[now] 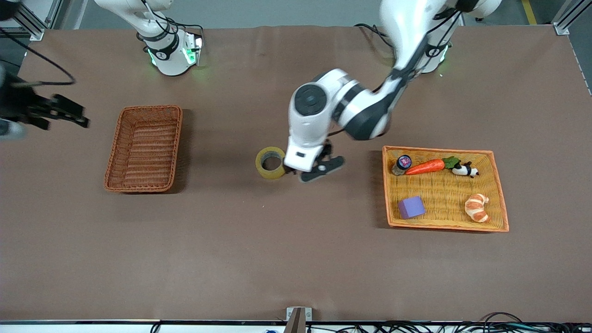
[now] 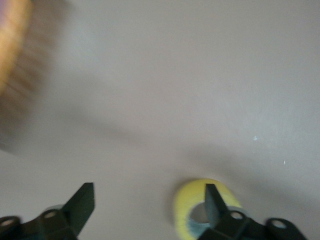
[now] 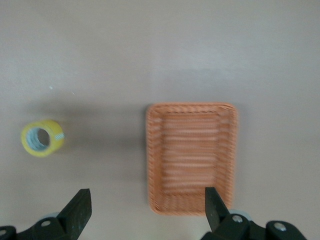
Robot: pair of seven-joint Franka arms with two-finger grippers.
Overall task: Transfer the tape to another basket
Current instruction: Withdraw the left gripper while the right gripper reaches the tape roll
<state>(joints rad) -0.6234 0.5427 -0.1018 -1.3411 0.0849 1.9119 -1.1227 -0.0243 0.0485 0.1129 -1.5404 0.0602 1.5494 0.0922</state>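
I will next grab the yellowish tape roll with my right gripper by its ring side (image 1: 260,162) (image 3: 56,136). Then it can go into the reddish-brown wicker basket.
The yellowish tape roll (image 1: 270,163) stands on the table's middle, between the two baskets. My left gripper (image 1: 306,172) is open and well above the table beside it, toward the left arm's end. In the left wrist view one fingertip (image 2: 212,199) overlaps the tape (image 2: 192,207); the gap of the left gripper (image 2: 150,192) holds only bare table. The reddish-brown wicker basket (image 1: 121,138) lies empty toward the right arm's end. My right gripper (image 1: 78,115) is open and empty, high up near that end. Its wrist view shows the right gripper (image 3: 147,195), the basket (image 3: 191,207) and the tape (image 3: 42,138) below.
A shallow orange-yellow tray (image 1: 444,194) toward the left arm's end holds a purple cube (image 1: 411,206), a croissant (image 1: 477,207), a carrot (image 1: 425,167), a small jar (image 1: 402,164) and a panda figure (image 1: 465,170). Its blurred edge shows in the left wrist view (image 2: 12,50).
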